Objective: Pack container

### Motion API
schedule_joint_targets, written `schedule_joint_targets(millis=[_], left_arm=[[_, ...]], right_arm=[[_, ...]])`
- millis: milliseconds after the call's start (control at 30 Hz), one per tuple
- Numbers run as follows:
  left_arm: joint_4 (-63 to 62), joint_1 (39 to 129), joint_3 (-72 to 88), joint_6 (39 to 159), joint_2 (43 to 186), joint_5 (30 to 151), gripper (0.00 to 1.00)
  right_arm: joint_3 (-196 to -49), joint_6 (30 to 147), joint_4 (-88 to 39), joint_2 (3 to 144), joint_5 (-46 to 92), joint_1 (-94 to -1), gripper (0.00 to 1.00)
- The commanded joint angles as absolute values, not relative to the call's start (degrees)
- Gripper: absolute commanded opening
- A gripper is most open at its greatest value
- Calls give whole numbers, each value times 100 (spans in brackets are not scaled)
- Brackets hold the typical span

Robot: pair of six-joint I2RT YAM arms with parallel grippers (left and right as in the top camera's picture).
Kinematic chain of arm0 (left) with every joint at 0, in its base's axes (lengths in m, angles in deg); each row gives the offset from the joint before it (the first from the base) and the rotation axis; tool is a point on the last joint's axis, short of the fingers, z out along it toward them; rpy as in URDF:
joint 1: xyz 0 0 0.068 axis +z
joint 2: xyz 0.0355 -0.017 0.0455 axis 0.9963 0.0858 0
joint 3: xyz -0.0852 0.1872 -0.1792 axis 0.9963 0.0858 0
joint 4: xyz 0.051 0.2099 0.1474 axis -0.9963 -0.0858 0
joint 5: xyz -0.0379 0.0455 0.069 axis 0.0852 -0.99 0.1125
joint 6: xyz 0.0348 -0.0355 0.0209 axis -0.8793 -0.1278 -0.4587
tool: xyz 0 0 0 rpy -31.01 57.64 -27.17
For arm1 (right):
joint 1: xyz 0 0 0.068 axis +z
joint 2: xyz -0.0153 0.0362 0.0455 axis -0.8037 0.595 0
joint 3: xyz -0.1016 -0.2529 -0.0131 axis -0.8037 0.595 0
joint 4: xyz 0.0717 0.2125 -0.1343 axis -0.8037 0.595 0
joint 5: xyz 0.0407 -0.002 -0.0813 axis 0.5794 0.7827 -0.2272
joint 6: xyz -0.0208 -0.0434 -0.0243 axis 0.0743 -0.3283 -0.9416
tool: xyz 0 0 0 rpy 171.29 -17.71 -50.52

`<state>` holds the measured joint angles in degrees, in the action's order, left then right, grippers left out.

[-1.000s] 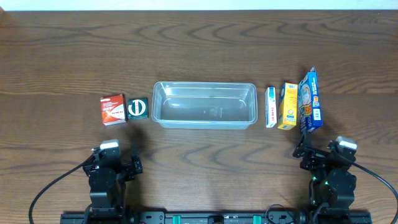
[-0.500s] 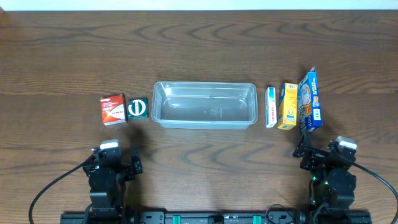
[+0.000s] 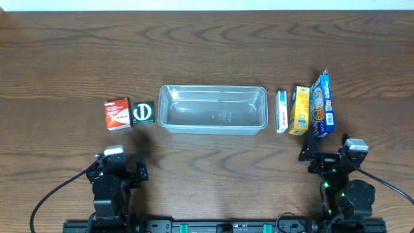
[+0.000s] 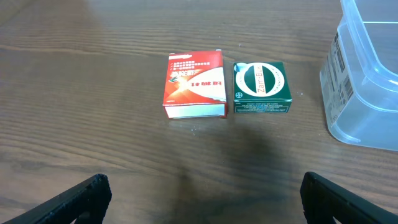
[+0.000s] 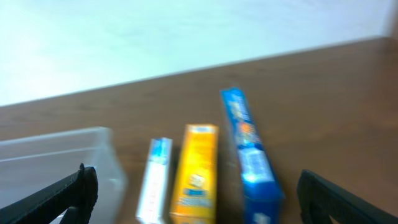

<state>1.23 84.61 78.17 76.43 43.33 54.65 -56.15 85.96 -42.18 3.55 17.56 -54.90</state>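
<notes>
I will next use my right gripper to grab the blue box (image 3: 323,106) from above, across its narrow width. The blue box's bottom then stays free, so the box can be packed into the clear plastic container (image 3: 213,109).
The clear plastic container (image 3: 213,109) lies empty at the table's middle; its corner shows in the left wrist view (image 4: 367,74) and the right wrist view (image 5: 56,162). A red box (image 3: 118,114) and a green box (image 3: 143,112) sit left of it, also in the left wrist view (image 4: 194,84) (image 4: 262,88). A white-blue box (image 3: 282,111), a yellow box (image 3: 298,110) and a blue box (image 3: 323,106) stand to its right, blurred in the right wrist view. My left gripper (image 4: 199,202) is open near the front edge. My right gripper (image 5: 199,199) is open and empty, just before the three boxes.
The dark wooden table (image 3: 207,52) stretches behind the row of objects. A pale wall shows beyond the table's far edge in the right wrist view (image 5: 186,37).
My right arm has lifted and moved forward toward the three boxes on the right. The left arm and all objects have not moved.
</notes>
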Motion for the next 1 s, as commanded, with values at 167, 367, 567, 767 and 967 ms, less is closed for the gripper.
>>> schedule_joint_targets(millis=[167, 367, 567, 767, 967], left_arm=[[154, 8485, 7905, 7696, 4296, 5458, 98], [154, 8485, 7905, 7696, 4296, 5458, 98], [154, 8485, 7905, 7696, 4296, 5458, 98], [154, 8485, 7905, 7696, 4296, 5458, 98], [154, 8485, 7905, 7696, 4296, 5458, 98]], right_arm=[[-7267, 8893, -3254, 1564, 2156, -5428, 99], [-9892, 8460, -1398, 4117, 1944, -5426, 99], [-12128, 7977, -14, 6204, 1918, -5428, 99], [-12557, 8065, 5, 7232, 1560, -5640, 98], [-12557, 8078, -56, 8359, 1383, -5920, 96]])
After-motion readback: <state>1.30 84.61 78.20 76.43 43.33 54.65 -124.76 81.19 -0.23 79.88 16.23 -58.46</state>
